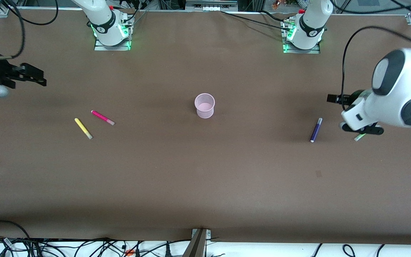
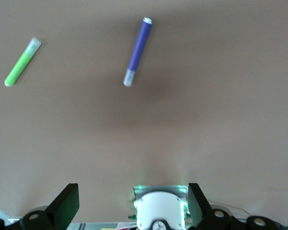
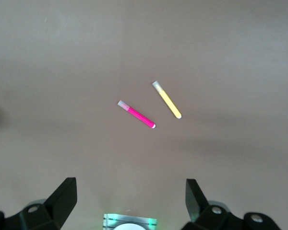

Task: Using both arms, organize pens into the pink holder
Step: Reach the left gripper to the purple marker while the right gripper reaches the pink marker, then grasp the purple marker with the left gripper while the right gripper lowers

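I will next grab the purple pen by its body (image 1: pixel 315 130) with my left gripper, so that I can organize the pen into the pink holder (image 1: pixel 204 105).
The pink holder (image 1: pixel 204 105) stands upright mid-table, nothing showing inside it. A yellow pen (image 1: pixel 83 128) and a magenta pen (image 1: pixel 102 117) lie side by side toward the right arm's end. They also show in the right wrist view as the magenta pen (image 3: pixel 136 114) and the yellow pen (image 3: pixel 166 99). My right gripper (image 1: pixel 36 76) hovers open and empty over the table edge at that end. A purple pen (image 1: pixel 316 130) lies toward the left arm's end. Beside it the green pen (image 1: pixel 359 136) is mostly hidden under the left wrist, clear in the left wrist view (image 2: pixel 22 62). My left gripper (image 2: pixel 133 206) hangs open, empty.
Both arm bases (image 1: pixel 111 30) (image 1: pixel 303 34) stand along the table edge farthest from the front camera. Cables and a metal bracket (image 1: pixel 199 242) line the nearest edge. The brown tabletop (image 1: pixel 205 178) stretches bare between the pens and that edge.
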### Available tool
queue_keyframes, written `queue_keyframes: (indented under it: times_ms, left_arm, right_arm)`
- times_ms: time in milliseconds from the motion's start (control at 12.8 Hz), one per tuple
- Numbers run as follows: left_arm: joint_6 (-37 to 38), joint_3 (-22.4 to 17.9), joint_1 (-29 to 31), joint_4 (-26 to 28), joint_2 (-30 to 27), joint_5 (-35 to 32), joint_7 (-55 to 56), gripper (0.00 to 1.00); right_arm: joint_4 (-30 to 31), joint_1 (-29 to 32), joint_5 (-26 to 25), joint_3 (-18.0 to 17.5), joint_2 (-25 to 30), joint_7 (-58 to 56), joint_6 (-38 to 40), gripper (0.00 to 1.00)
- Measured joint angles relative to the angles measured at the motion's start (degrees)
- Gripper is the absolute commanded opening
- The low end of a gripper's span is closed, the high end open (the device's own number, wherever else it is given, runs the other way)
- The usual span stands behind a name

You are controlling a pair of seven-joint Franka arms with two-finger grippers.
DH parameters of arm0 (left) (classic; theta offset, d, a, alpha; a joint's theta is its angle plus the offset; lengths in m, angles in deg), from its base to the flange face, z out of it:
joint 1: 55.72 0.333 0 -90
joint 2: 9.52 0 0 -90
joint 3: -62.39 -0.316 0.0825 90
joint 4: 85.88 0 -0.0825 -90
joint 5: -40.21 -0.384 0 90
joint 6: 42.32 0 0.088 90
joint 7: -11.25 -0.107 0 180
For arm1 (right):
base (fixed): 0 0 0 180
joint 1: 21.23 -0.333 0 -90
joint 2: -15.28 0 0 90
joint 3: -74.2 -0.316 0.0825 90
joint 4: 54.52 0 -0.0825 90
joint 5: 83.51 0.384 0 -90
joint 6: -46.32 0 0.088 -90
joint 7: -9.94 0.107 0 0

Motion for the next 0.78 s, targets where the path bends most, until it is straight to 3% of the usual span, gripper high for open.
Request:
queue_keyframes:
  times_ms: [547,781]
  left_arm:
    - [-39.3,-0.1,3.7,19.4,2.3,-1.3,-15.4,1.0]
    - [-58.6,0.5,3.9,29.6,2.2,-1.3,-17.5,1.0]
  right_arm:
    - [22.7,-0.2,0.8,-2.9,0.8,-17.9,-18.8,1.0]
    - [28.9,-0.3,0.8,-3.7,1.4,-25.1,-26.1,1.0]
